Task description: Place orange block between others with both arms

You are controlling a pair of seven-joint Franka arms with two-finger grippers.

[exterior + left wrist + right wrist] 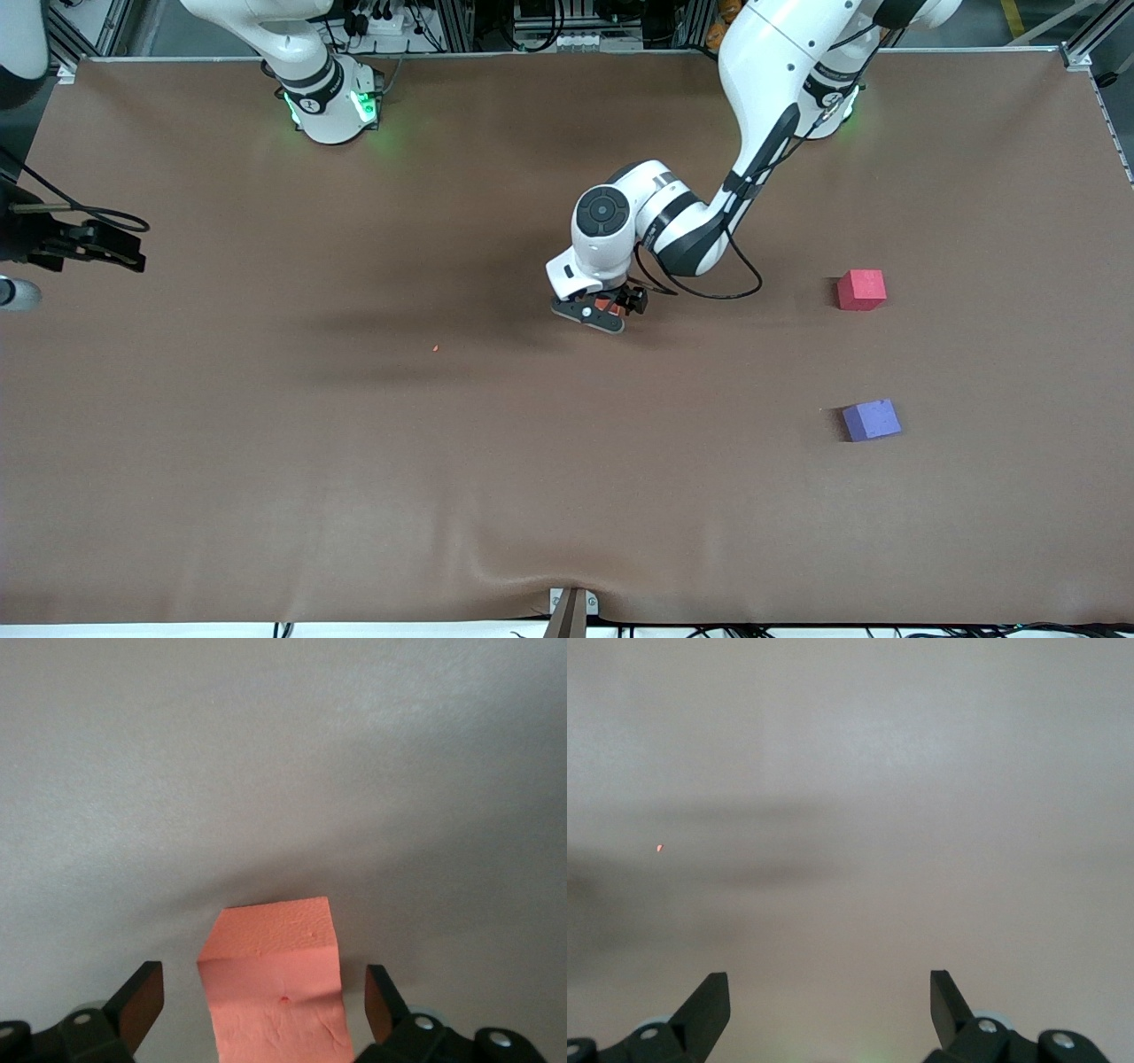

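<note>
My left gripper is going to grab the orange block by its body (608, 307) (276, 997) next, to place it between the other two blocks.
The orange block (605, 306) sits on the brown table near its middle, mostly covered by the left arm's hand. My left gripper (602, 312) is down around it and open. In the left wrist view the orange block (276, 988) stands between the two fingers (142, 1005) with a gap on each side. The red-pink cube (861, 290) and the purple cube (872, 420) lie toward the left arm's end, the purple one nearer the front camera. My right gripper (133, 246) waits at the right arm's end of the table, open, with only bare table under it (830, 1005).
A tiny orange crumb (435, 348) lies on the brown table cover (354, 487) between the two grippers; the crumb (659, 848) also shows in the right wrist view. The left arm's cable (709, 292) loops beside its wrist. A bracket (571, 611) sits at the front edge.
</note>
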